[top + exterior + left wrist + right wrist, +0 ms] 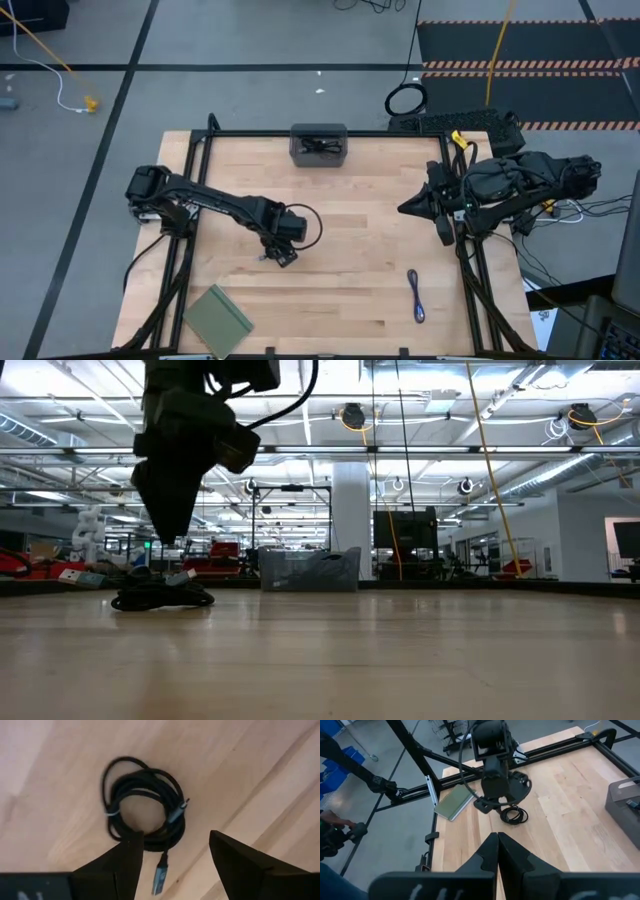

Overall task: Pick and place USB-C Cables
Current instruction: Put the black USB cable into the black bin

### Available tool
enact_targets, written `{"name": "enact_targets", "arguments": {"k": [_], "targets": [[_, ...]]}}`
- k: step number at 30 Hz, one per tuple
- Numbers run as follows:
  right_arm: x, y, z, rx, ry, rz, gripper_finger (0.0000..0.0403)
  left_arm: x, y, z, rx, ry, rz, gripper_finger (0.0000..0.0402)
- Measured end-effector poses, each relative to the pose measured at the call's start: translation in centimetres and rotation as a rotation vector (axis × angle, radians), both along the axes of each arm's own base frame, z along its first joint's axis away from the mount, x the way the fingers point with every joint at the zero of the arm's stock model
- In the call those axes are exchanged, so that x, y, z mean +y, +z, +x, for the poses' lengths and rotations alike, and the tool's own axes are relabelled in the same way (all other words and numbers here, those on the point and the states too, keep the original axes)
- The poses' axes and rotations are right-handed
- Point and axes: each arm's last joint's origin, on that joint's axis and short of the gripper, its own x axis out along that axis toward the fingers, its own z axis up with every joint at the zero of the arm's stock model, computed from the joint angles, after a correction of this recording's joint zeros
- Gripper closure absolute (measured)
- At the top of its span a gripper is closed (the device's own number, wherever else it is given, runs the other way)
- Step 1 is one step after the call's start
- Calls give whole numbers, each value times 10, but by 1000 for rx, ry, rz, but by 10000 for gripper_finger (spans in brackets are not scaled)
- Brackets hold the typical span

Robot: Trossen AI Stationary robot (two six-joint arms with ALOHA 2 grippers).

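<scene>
The coiled black cable needs to go in the dark grey tray, so my left gripper should next grab the cable by its bundled parts beside its plug (173, 829).
A coiled black USB-C cable (145, 805) lies flat on the wooden table, its plugs pointing out of the coil. My left gripper (175, 840) hangs open above it, pointing down, one finger over the coil's edge and one beside it, and the low view shows a gap between the left gripper (165, 535) and the cable (160, 598). A second black cable (318, 147) lies inside the dark grey tray (298, 152). The purple-blue cable (416, 296) lies folded near the table's right near corner. My right gripper (497, 842) waits shut at the table's right edge.
The tray stands at the middle of the far edge. A flat green pad (218, 320) lies at the near left corner. A black frame (200, 150) runs along the table's sides. Bare wood lies between the coil and the tray.
</scene>
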Motion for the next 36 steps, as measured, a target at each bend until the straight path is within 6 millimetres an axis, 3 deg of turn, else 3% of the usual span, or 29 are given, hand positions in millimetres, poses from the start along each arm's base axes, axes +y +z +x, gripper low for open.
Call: {"name": "enact_targets", "arguments": {"k": [16,21,30,36], "targets": [[0,0,0,0,3,-7,403,-25,-36,-18,-25,-86,106,172],[0,0,0,0,4,-6,403,-31,-41,-16,-86,-183,155,172],[0,0,0,0,4,-7,403,-36,-65,-11,-25,-277,143,172],[0,0,0,0,3,-7,403,-38,-65,-10,-36,-312,135,223]]}}
